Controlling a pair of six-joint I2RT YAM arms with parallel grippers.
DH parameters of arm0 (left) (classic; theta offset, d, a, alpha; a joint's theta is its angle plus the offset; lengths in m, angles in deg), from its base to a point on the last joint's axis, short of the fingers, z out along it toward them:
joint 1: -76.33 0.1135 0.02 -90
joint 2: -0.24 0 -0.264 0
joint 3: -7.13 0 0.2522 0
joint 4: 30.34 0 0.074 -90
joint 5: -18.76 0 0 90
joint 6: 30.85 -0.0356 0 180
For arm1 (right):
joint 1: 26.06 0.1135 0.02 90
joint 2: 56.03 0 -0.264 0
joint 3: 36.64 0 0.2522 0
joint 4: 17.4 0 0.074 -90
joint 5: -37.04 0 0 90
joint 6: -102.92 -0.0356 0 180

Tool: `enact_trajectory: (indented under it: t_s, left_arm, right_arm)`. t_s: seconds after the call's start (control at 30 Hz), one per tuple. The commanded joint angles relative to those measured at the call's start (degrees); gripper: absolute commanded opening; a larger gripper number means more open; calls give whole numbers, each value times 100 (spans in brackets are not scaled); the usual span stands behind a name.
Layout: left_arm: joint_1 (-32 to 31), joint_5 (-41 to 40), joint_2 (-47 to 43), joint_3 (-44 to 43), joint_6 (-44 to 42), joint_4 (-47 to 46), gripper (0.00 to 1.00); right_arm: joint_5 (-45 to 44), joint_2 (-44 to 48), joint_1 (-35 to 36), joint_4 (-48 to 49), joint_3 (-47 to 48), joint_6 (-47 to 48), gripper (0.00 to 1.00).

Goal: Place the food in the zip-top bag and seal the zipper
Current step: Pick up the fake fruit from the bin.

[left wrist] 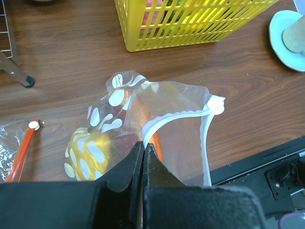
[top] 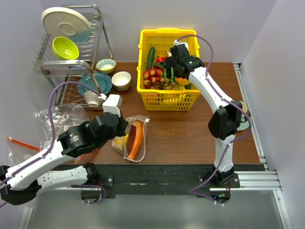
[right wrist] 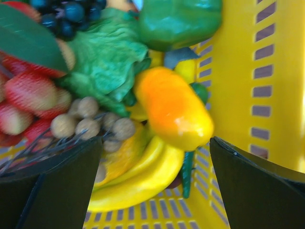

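The orange-yellow fruit's narrower end should stay free to go into the bag's opening, so my right gripper should next grab the fruit across its thicker end [top: 183, 81] [right wrist: 182, 122].
The dotted clear zip-top bag [top: 135, 138] lies on the table in front of the left arm, with an orange carrot [top: 136, 139] and a yellow pepper [left wrist: 88, 148] inside. My left gripper [left wrist: 144, 145] is shut on the bag's [left wrist: 176, 102] mouth edge beside the whitish zipper [left wrist: 164, 120], and the mouth is held open. My right gripper [right wrist: 155, 143] is open inside the yellow basket [top: 167, 99], above a yellow banana [right wrist: 143, 183] and an orange-yellow fruit [right wrist: 174, 107]. A brown berry cluster [right wrist: 90, 119] lies by its left finger.
The basket also holds green lettuce [right wrist: 107, 57], a green pepper [right wrist: 178, 19] and strawberries [right wrist: 28, 90]. A dish rack [top: 71, 47] and bowls [top: 121, 80] stand at the back left. A bag with a red-orange strip [left wrist: 21, 152] lies at the left. A small plate [left wrist: 286, 33] sits at the right.
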Motion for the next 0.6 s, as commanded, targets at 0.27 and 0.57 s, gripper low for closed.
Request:
enact_trajectory:
  t_s: [0.27, 0.57]
  left_arm:
    - [-4, -26, -30, -137, -103, -448, 0]
    - [-13, -105, 23, -260, -103, -246, 0]
  right_arm:
    - [-628, -776, -183, -379, 506, 1204, 99]
    - [-445, -1155, -174, -573, 621, 1073, 86]
